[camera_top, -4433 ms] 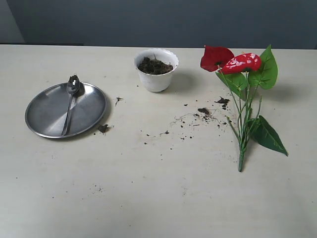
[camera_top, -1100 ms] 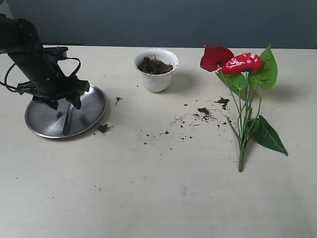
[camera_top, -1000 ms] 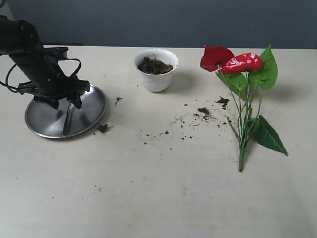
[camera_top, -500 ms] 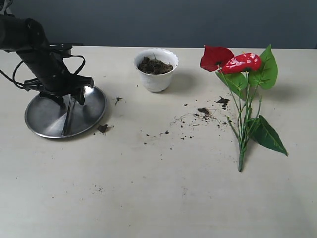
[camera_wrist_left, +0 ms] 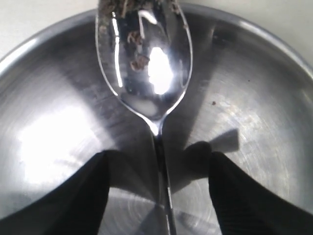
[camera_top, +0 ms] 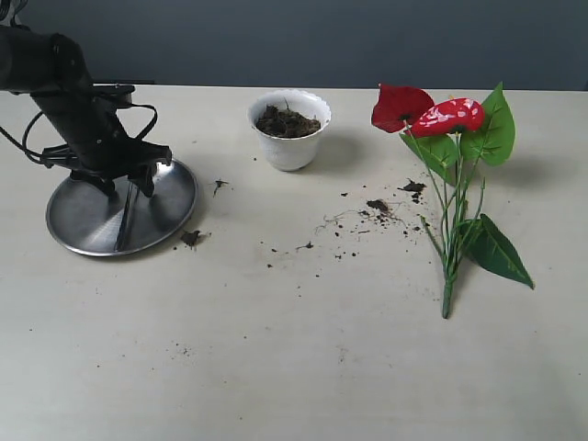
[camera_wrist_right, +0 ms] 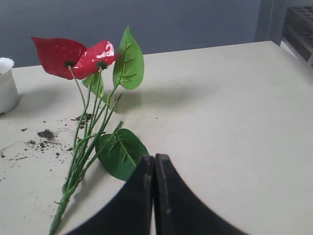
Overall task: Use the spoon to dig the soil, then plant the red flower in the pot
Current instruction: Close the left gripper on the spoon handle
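The spoon's bowl needs to stay free to dig the soil in the pot, so my left gripper will next grab the spoon's thin handle [camera_top: 125,220].
The spoon [camera_top: 123,223] lies in the round steel plate [camera_top: 81,230], its dirt-stained bowl [camera_wrist_left: 145,58] pointing toward the far rim. My left gripper [camera_top: 125,180] hovers low over the plate and is open. Its two dark fingers [camera_wrist_left: 78,196] straddle the thin handle [camera_wrist_left: 162,196] without touching it. The white pot [camera_top: 290,140] stands at the back centre and holds the dark soil [camera_top: 287,121]. To the right, the red flower [camera_top: 432,114] lies flat on the table. My right gripper [camera_wrist_right: 154,159] is shut and empty, near the flower [camera_wrist_right: 73,56] and out of the exterior view.
Soil crumbs and root fibres [camera_top: 377,207] are scattered between the pot and the flower stems [camera_top: 450,257]. A small clump [camera_top: 190,238] lies by the plate's right rim. The pot's edge [camera_wrist_right: 5,85] shows in the right wrist view.
The left arm has come in over the plate since the earliest frame. In the last second it shifted slightly right and back over the spoon. The spoon, pot and flower have not moved.
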Controlling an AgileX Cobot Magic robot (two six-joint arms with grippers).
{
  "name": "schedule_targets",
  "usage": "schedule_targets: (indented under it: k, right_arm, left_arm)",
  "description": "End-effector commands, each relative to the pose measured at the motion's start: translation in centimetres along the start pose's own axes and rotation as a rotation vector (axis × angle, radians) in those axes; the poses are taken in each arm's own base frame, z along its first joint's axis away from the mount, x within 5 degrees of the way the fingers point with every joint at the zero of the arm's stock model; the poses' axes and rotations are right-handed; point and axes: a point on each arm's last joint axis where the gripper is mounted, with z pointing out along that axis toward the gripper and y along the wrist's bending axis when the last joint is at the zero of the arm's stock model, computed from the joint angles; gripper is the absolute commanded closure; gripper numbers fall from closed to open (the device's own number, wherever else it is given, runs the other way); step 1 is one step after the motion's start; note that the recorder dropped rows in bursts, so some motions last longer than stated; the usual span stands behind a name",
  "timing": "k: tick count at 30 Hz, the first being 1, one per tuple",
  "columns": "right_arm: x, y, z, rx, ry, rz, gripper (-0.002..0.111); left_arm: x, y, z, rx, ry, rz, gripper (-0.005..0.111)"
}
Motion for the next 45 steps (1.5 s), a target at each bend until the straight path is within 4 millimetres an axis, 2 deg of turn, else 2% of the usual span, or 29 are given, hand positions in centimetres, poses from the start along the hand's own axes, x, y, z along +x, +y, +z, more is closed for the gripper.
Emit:
schedule_targets:
  k: [1,22,45]
  right_arm:
    - [-0.03,0.01,-0.02,-0.003,-0.011,-0.002,0.108]
    - [-0.04,0.00,-0.02,-0.002,-0.013,-0.005,0.108]
    - [-0.03,0.01,-0.02,-0.003,-0.012,-0.001,0.108]
  left_arm:
    - [0.21,-0.03,0.50,0.002,0.026,-0.002,0.049]
    - [0.21,0.53,0.49,-0.071,0.026,0.002,0.049]
    - [0.14,-0.32,0.56,-0.043,0.010,-0.006,0.049]
